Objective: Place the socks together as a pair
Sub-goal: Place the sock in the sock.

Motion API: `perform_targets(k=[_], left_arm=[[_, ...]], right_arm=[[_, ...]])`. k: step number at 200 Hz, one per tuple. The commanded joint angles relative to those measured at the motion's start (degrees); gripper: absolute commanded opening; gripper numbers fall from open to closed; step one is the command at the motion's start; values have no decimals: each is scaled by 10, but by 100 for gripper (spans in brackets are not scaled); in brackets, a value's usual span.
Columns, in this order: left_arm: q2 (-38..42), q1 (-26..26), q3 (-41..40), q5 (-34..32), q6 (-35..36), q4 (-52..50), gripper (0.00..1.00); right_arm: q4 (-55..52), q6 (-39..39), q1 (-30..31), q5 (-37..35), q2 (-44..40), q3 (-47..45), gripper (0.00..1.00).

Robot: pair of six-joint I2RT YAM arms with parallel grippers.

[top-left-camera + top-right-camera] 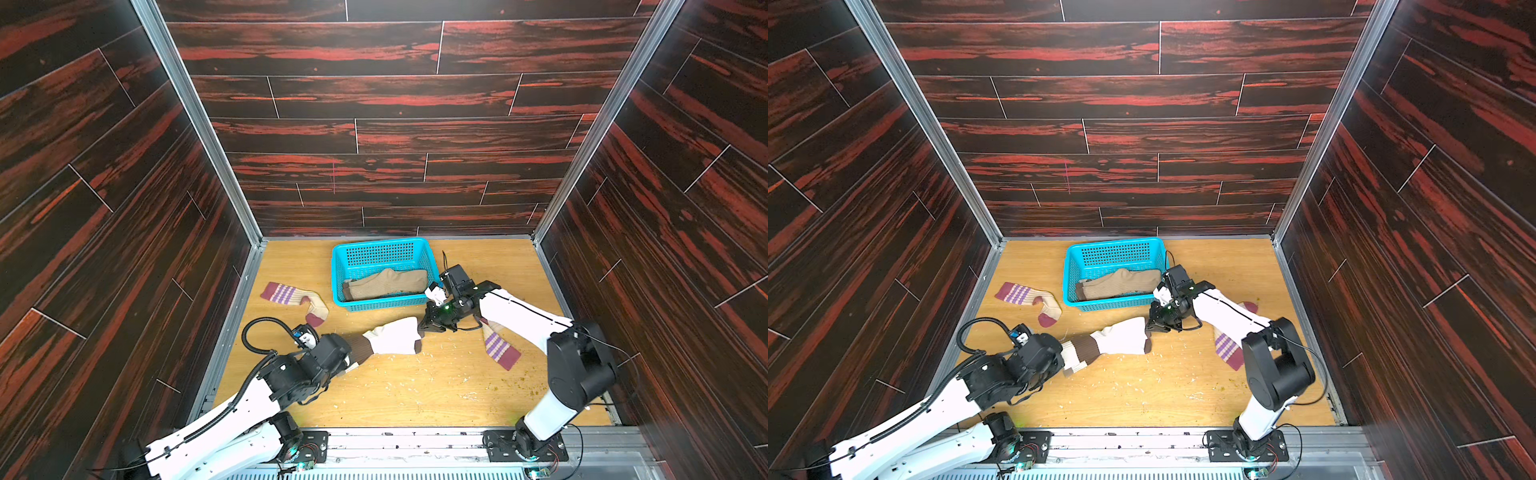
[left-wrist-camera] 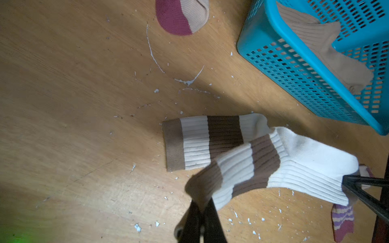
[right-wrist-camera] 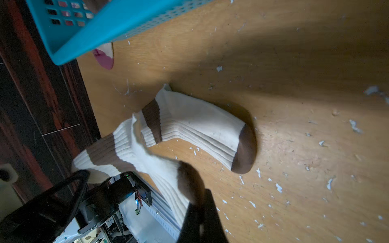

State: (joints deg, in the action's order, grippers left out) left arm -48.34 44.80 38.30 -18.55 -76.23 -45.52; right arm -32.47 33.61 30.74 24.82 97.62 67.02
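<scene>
The raised cuff (image 2: 205, 184) hangs beside the flat sock's cuff, so my left gripper should lower it about 7 cm before releasing it.
Two white socks with brown bands are in the middle of the table. One sock (image 2: 195, 143) (image 3: 202, 124) lies flat. The other sock (image 2: 294, 160) (image 3: 124, 151) hangs stretched just above it, and in both top views the pair (image 1: 395, 336) (image 1: 1121, 336) overlaps. My left gripper (image 2: 203, 206) (image 1: 351, 363) is shut on the raised sock's brown cuff. My right gripper (image 3: 201, 202) (image 1: 422, 328) (image 1: 1148, 326) is shut on its brown toe.
A blue basket (image 1: 382, 245) (image 1: 1113, 245) at the back holds tan ribbed socks (image 1: 386, 284). One cream sock with purple stripes and a maroon toe (image 1: 295, 297) lies left. Its match (image 1: 498, 347) lies partly under my right arm. White flecks dot the wooden table (image 1: 415, 395).
</scene>
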Motion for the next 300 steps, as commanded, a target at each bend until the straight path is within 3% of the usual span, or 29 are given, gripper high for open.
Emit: perform_targets(k=[1,55,103,119,139,166,193,241,266,300], left_arm=[[-7,-32,-15,38,47,27,1],[-22,-66,-54,61,71,65,1],[-35,-77,-90,44,82,78,3],[-41,-80,-103,41,85,93,5],[-51,-83,-109,42,86,101,19],[-58,-84,-100,42,90,102,51],[-59,-83,-85,53,85,91,64],[-65,-83,-97,46,57,108,69],[-121,-83,-80,56,65,121,68],[-235,-84,-26,59,66,55,64]], right_arm=[[23,-3,0,-2,22,2,0],[67,2,0,-6,66,-10,0],[74,-2,-1,-23,90,-28,0],[73,-5,-2,-22,96,-34,6],[67,-10,-2,-23,95,-39,20],[54,-17,-2,-23,81,-40,42],[31,-22,-2,-21,73,-38,52],[37,-19,-2,-17,71,-49,60],[44,-13,-1,-16,86,-42,60],[45,-9,-1,-23,96,-42,57]])
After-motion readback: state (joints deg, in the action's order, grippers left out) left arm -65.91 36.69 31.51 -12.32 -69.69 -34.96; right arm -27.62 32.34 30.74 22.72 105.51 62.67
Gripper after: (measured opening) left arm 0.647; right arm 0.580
